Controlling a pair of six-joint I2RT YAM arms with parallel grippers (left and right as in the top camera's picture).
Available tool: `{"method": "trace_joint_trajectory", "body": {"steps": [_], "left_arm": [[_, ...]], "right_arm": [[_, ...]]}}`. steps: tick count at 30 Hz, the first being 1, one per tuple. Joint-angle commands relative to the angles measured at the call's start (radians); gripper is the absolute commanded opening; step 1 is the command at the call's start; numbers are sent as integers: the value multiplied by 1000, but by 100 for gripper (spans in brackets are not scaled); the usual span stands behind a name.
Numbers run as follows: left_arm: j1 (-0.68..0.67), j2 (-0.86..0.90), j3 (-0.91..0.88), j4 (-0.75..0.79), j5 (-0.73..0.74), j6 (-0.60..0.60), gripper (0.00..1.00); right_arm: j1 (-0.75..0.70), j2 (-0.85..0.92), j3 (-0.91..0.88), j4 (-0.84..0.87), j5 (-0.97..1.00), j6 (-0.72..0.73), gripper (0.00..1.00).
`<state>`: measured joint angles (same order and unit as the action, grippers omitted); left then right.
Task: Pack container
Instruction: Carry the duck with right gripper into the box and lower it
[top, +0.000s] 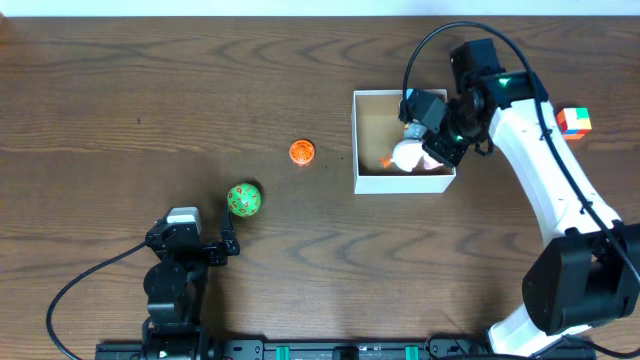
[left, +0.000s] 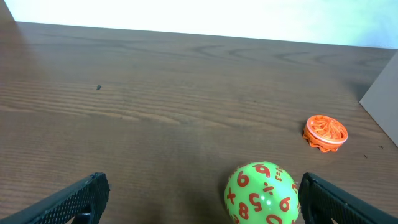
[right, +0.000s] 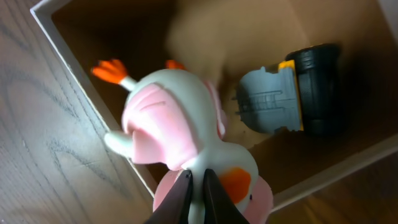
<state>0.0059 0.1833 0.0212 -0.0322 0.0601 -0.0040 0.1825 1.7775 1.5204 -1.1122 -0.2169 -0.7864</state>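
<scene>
I should let go of the duck toy with my right gripper now, because the duck toy's white body hangs over the container's brown bottom, inside the container's front side.
The container (top: 358, 140) is a white-walled box with a brown inside, right of the table's middle. My right gripper (right: 197, 180) is shut on a white and pink duck toy (right: 174, 124) and holds it just over the box's front part (top: 408, 155). A grey and black toy (right: 292, 96) lies inside the box. A green ball with red numbers (top: 244, 199) lies on the table, low and right between the open fingers of my left gripper (left: 199, 202). An orange disc toy (top: 302, 152) lies left of the box and shows in the left wrist view (left: 325, 132).
A multicoloured cube (top: 573, 121) lies on the table right of my right arm. The container's white wall (left: 380, 102) stands at the right edge of the left wrist view.
</scene>
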Motion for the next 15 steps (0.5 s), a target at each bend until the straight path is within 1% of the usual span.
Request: {"method": "trace_joint_trajectory", "body": {"steps": [1, 3, 5, 7, 10, 15], "left_arm": [[5, -2, -17, -35, -1, -9, 98], [5, -2, -17, -35, -1, -9, 98], [5, -2, -17, -35, -1, -9, 98], [5, -2, -17, -35, -1, -9, 98], [5, -2, -17, -35, -1, -9, 98], [5, -2, -17, -35, -1, -9, 98]], "right_arm": [[0, 3, -12, 5, -20, 3, 9], [0, 3, -13, 5, -20, 3, 9], [0, 3, -13, 5, -19, 4, 16], [-1, 3, -13, 5, -19, 5, 25], [-1, 3, -13, 5, 4, 29, 32], [-1, 3, -13, 14, 29, 44, 35]]}}
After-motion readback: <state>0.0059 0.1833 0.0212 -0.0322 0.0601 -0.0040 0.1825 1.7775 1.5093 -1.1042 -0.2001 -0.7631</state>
